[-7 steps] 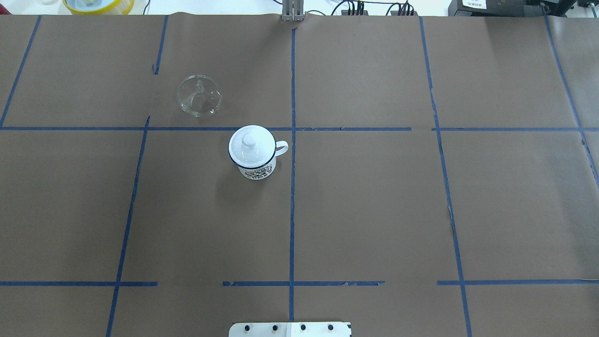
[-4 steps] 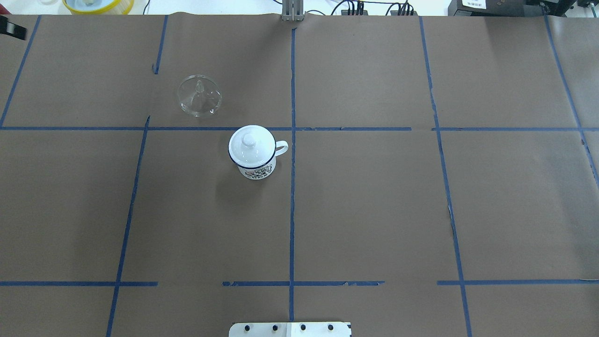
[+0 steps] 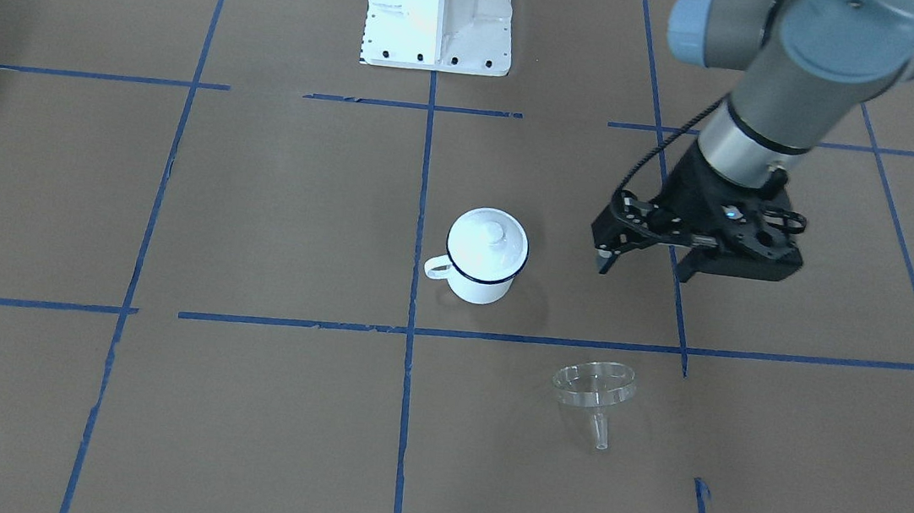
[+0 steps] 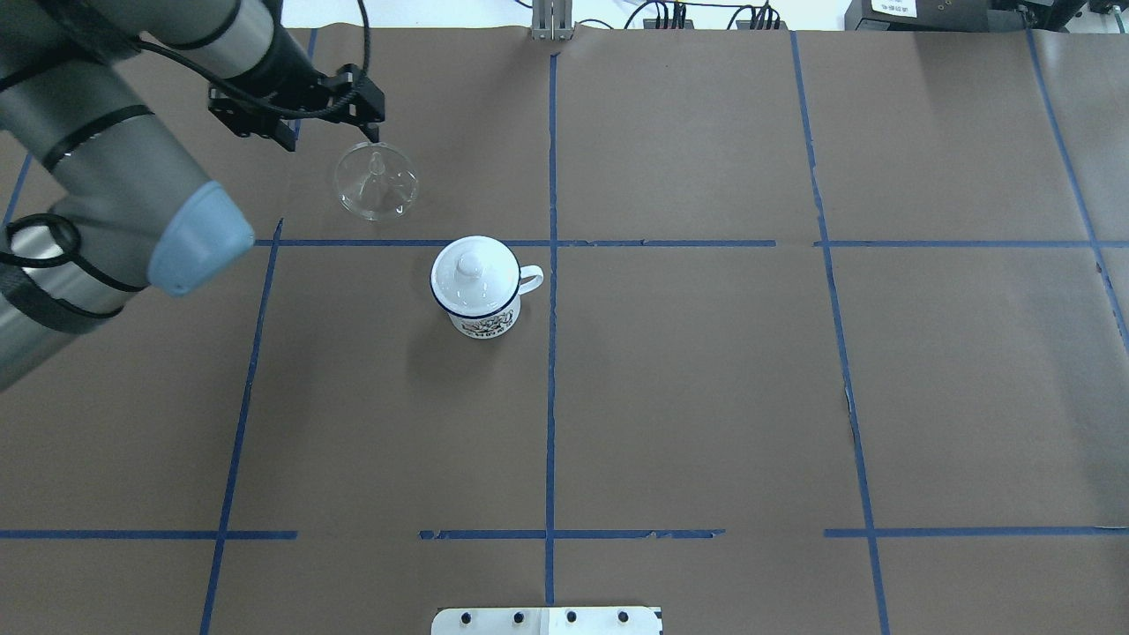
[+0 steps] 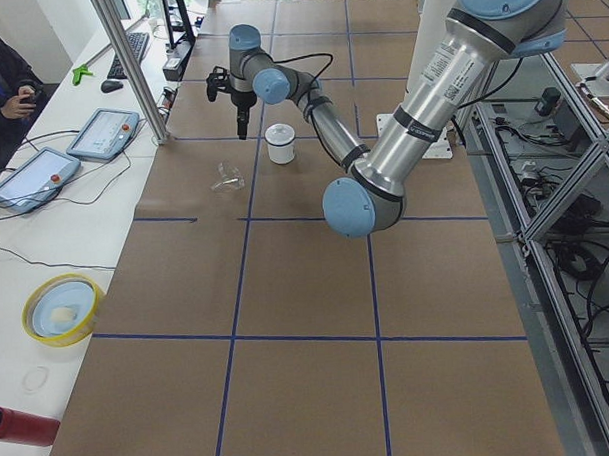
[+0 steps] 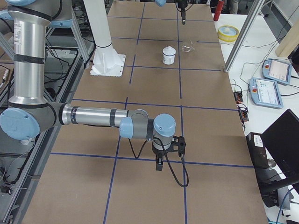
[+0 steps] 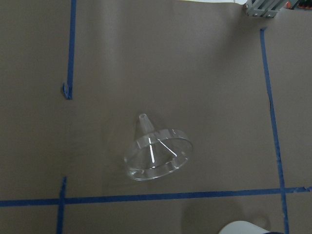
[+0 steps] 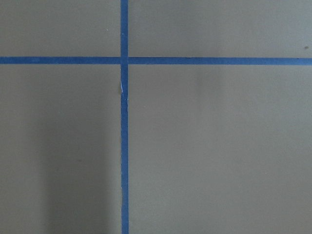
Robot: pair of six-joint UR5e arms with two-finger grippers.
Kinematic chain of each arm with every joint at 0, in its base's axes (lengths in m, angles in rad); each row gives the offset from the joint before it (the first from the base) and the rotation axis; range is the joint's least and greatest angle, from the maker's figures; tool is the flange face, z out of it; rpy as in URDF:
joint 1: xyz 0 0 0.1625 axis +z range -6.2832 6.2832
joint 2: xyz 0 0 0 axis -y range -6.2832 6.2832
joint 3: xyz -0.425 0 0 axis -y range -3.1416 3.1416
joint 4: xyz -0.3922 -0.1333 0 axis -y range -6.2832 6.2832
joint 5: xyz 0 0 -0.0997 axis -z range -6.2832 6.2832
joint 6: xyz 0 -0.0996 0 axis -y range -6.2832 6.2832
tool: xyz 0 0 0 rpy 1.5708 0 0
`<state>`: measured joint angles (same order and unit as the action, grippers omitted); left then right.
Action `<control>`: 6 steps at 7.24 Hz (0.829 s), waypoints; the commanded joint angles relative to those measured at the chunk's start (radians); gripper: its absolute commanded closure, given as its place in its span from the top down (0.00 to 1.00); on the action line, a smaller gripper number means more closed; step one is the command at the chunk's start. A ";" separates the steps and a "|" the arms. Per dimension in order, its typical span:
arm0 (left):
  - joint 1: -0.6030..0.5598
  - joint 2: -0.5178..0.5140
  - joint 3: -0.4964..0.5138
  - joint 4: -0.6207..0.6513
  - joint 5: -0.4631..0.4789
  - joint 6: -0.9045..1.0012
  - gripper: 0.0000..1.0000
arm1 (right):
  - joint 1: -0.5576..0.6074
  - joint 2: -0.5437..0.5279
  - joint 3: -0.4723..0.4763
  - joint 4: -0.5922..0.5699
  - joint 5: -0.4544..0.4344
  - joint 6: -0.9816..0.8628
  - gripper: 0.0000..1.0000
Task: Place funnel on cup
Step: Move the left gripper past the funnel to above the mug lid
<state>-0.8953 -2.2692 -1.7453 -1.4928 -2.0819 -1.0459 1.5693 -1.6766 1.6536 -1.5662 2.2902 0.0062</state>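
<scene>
My left gripper grabs the cup's lid by its round knob next, to open up the white cup's opening for the funnel.
The clear funnel lies tilted on its side on the brown paper, spout pointing away from the robot; it also shows in the front view and the left wrist view. The white cup with a dark blue rim stands upright nearer the robot, with a white knobbed lid on it, handle to the right; it also shows in the front view. My left gripper hangs open and empty, just left of and beyond the funnel, above the table. My right gripper shows only in the exterior right view, far from both; I cannot tell its state.
The white robot base plate is at the robot's side of the table. A yellow-rimmed bowl sits off the far left edge. A metal post and operator tablets stand along the far edge. Blue tape lines cross the paper.
My left arm has come into the overhead view from the left, and its gripper now hangs by the funnel. Funnel and cup have not moved.
</scene>
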 commanded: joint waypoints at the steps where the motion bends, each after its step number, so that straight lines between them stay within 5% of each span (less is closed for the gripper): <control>1: 0.125 -0.145 0.116 0.043 0.063 -0.177 1.00 | 0.000 0.000 0.000 0.000 0.000 0.000 1.00; 6: 0.225 -0.144 0.171 0.037 0.134 -0.238 1.00 | 0.000 0.000 0.000 0.000 0.000 0.000 1.00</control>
<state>-0.6831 -2.4137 -1.5767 -1.4542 -1.9512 -1.2818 1.5693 -1.6766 1.6536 -1.5662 2.2902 0.0061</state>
